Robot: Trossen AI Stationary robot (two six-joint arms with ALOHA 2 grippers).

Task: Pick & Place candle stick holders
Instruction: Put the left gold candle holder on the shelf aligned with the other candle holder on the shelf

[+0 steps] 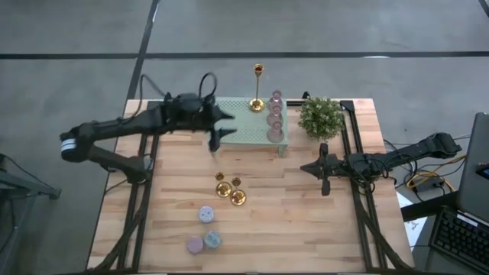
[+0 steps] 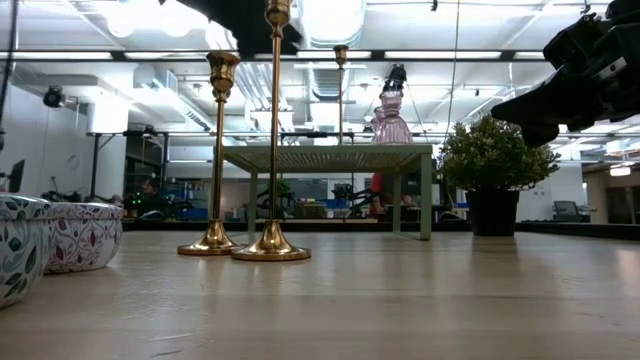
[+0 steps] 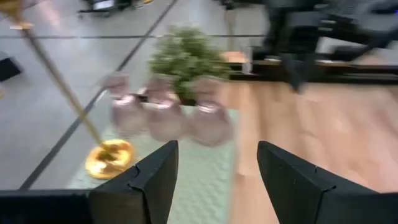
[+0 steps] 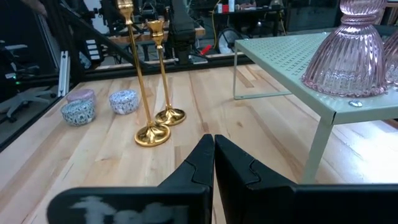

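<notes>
The left gripper should next grab the gold holder by the neck under its cup (image 1: 220, 180). Then it can place the holder on the mint-green stand.
My left gripper (image 1: 221, 128) is open and empty, held above the left end of the mint-green stand (image 1: 248, 122). In the left wrist view its fingers (image 3: 155, 180) point toward three pink glass holders (image 3: 163, 112) standing in a row on the stand's right side (image 1: 275, 116). A tall thin gold holder (image 1: 257, 88) stands by its base on the stand's far edge. Two gold holders (image 1: 229, 189) and three squat pastel ones (image 1: 206, 229) stand on the table. My right gripper (image 1: 322, 174) is shut and empty, right of the gold holders.
A small bushy green plant (image 1: 321, 116) stands at the far right, beside the stand. Bare wooden table lies between the gold holders and my right gripper. In the right wrist view two gold holders (image 4: 160, 124) and three pastel ones (image 4: 99, 106) stand ahead.
</notes>
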